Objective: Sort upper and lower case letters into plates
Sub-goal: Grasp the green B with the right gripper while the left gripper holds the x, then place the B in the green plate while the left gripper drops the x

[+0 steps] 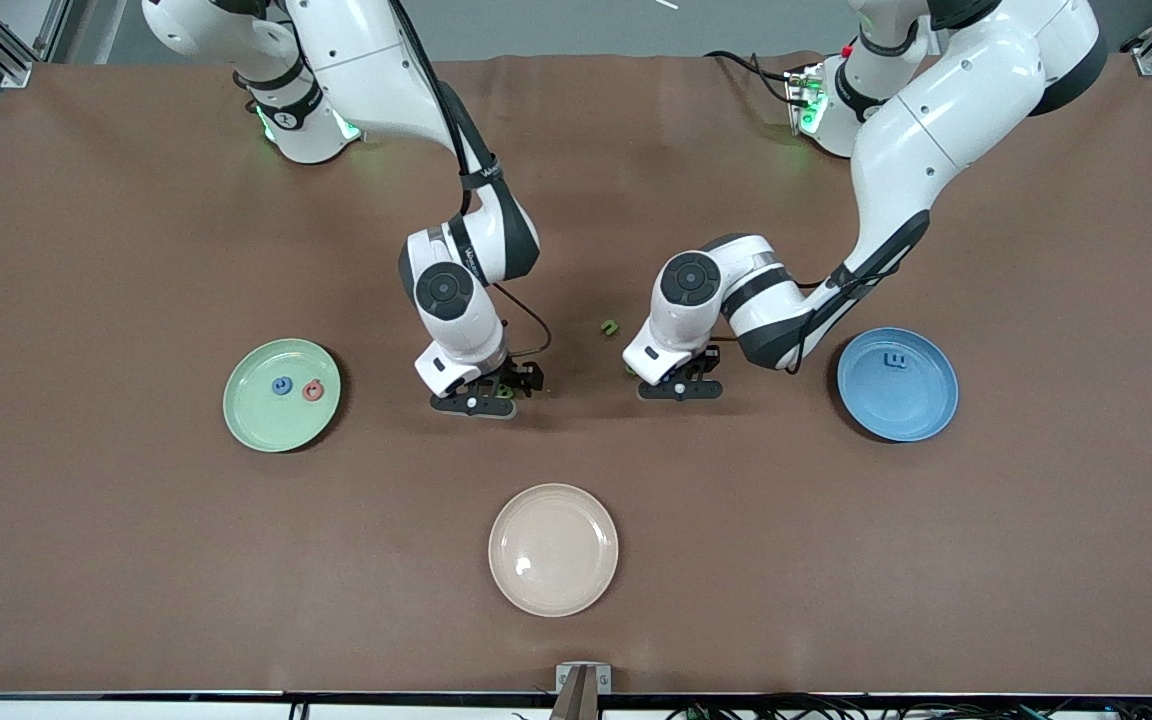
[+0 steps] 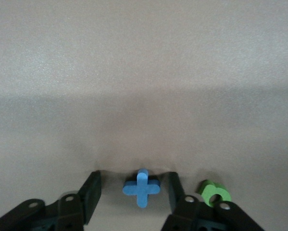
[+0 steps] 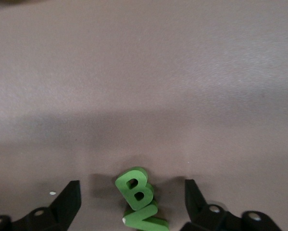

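My right gripper's fingers stand beside the green B (image 3: 134,187), low on the tabletop, so it is now time to close. Closing now would catch the B.
My left gripper (image 1: 681,388) is low at the table's middle, open around a blue cross-shaped letter (image 2: 142,187), with a gap on each side. A green letter (image 2: 212,192) lies just outside one finger. My right gripper (image 1: 476,402) is down beside it, open astride a green B (image 3: 134,188) that leans on another green letter (image 3: 146,216). The mint green plate (image 1: 256,420) holds a blue letter (image 1: 282,385) and a pink-red letter (image 1: 313,391). The blue plate (image 1: 911,415) holds a blue E (image 1: 896,361). One more green letter (image 1: 610,326) lies between the arms.
A cream-beige plate (image 1: 553,549) sits nearer the front camera than both grippers, near the table's front edge. The mint plate is toward the right arm's end, the blue plate toward the left arm's end. Brown cloth covers the table.
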Controlling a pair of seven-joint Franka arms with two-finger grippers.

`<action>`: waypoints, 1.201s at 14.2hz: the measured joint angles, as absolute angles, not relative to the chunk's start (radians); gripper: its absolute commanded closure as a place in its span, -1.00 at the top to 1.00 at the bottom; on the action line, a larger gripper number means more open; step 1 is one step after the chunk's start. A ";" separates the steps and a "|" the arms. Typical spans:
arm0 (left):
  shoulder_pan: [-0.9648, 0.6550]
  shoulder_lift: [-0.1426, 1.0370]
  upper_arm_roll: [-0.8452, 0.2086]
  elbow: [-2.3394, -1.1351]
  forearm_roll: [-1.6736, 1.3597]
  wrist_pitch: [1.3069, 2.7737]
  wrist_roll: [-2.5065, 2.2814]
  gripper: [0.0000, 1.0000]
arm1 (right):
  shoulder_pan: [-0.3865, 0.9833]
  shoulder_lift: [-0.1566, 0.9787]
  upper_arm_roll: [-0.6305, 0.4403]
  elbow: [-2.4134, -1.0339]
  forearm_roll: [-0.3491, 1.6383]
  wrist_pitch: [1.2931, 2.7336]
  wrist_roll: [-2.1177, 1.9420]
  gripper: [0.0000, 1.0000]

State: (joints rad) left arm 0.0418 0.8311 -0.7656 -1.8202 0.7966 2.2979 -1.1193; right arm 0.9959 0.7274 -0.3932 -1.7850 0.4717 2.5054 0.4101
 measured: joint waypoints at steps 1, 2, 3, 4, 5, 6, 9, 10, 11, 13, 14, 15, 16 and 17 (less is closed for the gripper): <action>0.041 0.831 -0.767 -1.820 0.797 2.298 -1.119 -0.08 | 0.996 0.733 -0.392 -1.783 0.472 2.506 0.392 0.64; 0.041 0.831 -0.766 -1.820 0.797 2.298 -1.119 -0.11 | 0.996 0.734 -0.392 -1.782 0.472 2.506 0.381 0.53; 0.041 0.831 -0.767 -1.819 0.796 2.300 -1.119 -0.16 | 0.996 0.734 -0.393 -1.781 0.472 2.506 0.376 0.40; 0.041 0.831 -0.768 -1.819 0.796 2.300 -1.119 -0.22 | 0.996 0.734 -0.393 -1.780 0.471 2.506 0.372 0.30; 0.041 0.831 -0.768 -1.819 0.796 2.300 -1.119 -0.28 | 0.996 0.733 -0.396 -1.778 0.471 2.503 0.371 0.21; 0.041 0.831 -0.768 -1.818 0.796 2.301 -1.120 -0.32 | 0.996 0.734 -0.396 -1.777 0.471 2.500 0.370 0.14; 0.041 0.831 -0.769 -1.818 0.795 2.301 -1.126 -0.49 | 0.996 0.733 -0.397 -1.777 0.471 2.497 0.365 -0.16; 0.040 0.831 -0.769 -1.818 0.795 2.301 -1.139 -0.54 | 0.997 0.732 -0.396 -1.776 0.471 2.497 0.364 -0.36; 0.040 0.831 -0.769 -1.818 0.795 2.301 -1.148 -0.58 | 0.998 0.730 -0.394 -1.775 0.471 2.497 0.364 -0.57; 0.040 0.831 -0.769 -1.818 0.795 2.301 -1.158 -0.63 | 0.999 0.729 -0.395 -1.774 0.471 2.496 0.364 -0.98; 0.041 0.831 -0.769 -1.817 0.795 2.301 -1.161 -0.63 | 1.000 0.725 -0.395 -1.774 0.471 2.492 0.364 -1.00; 0.043 0.830 -0.769 -1.815 0.795 2.301 -1.161 -0.63 | 0.999 0.719 -0.397 -1.776 0.471 2.469 0.364 -1.00; 0.049 0.830 -0.772 -1.812 0.795 2.300 -1.161 -0.64 | 0.999 0.718 -0.401 -1.776 0.471 2.458 0.364 -1.00; 0.061 0.829 -0.782 -1.810 0.795 2.296 -1.161 -0.65 | 0.999 0.718 -0.411 -1.776 0.471 2.442 0.357 -1.00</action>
